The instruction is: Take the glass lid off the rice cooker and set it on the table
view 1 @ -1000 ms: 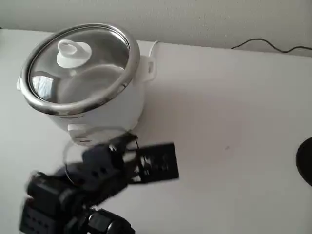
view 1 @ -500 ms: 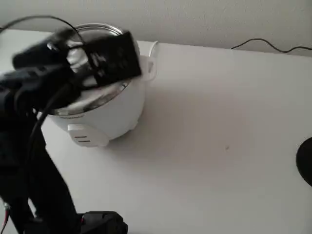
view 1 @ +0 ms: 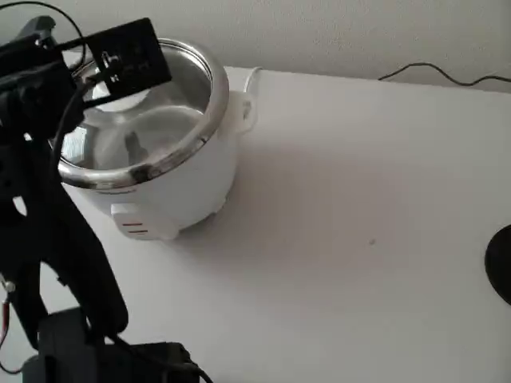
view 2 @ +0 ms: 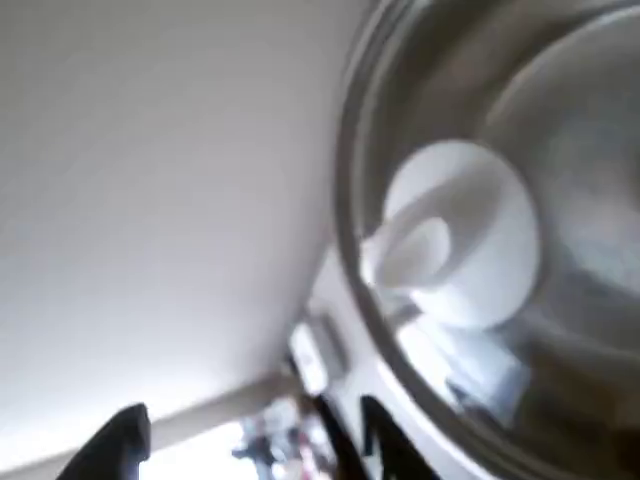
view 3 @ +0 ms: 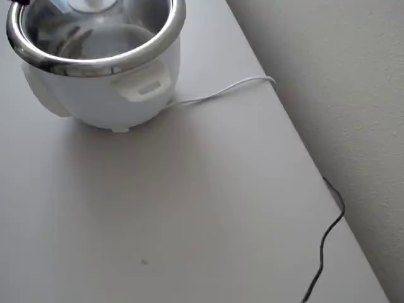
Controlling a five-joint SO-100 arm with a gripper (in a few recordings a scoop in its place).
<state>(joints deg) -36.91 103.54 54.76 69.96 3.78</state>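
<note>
The glass lid needs to come off the rice cooker (view 1: 172, 187) and go onto the table, so my gripper needs to grab the lid by its white knob (view 1: 128, 102) next.
The rice cooker (view 1: 172, 187) stands at the back left of the table (view 1: 359, 239), and at the top left in the overhead view (view 3: 95, 95). The glass lid (view 1: 152, 128) rests on its metal rim, white knob (view 2: 455, 235) at the centre. My gripper (view 1: 92, 80) hovers above the lid's left part on the raised black arm. In the wrist view my gripper (view 2: 250, 450) is open; the knob lies beyond the dark fingertips (view 2: 120, 440), apart from them. The lid (view 3: 95, 31) also shows from above.
A white cord (view 3: 221, 91) runs from the cooker toward the wall. A black cable (view 1: 447, 76) lies along the table's back edge. A dark round object (view 1: 503, 263) sits at the right edge. The arm's base (view 1: 96, 359) stands at the front left.
The arm rose from low in front of the cooker to above it. Since half a second ago the gripper head has shifted up and left, uncovering more of the lid.
</note>
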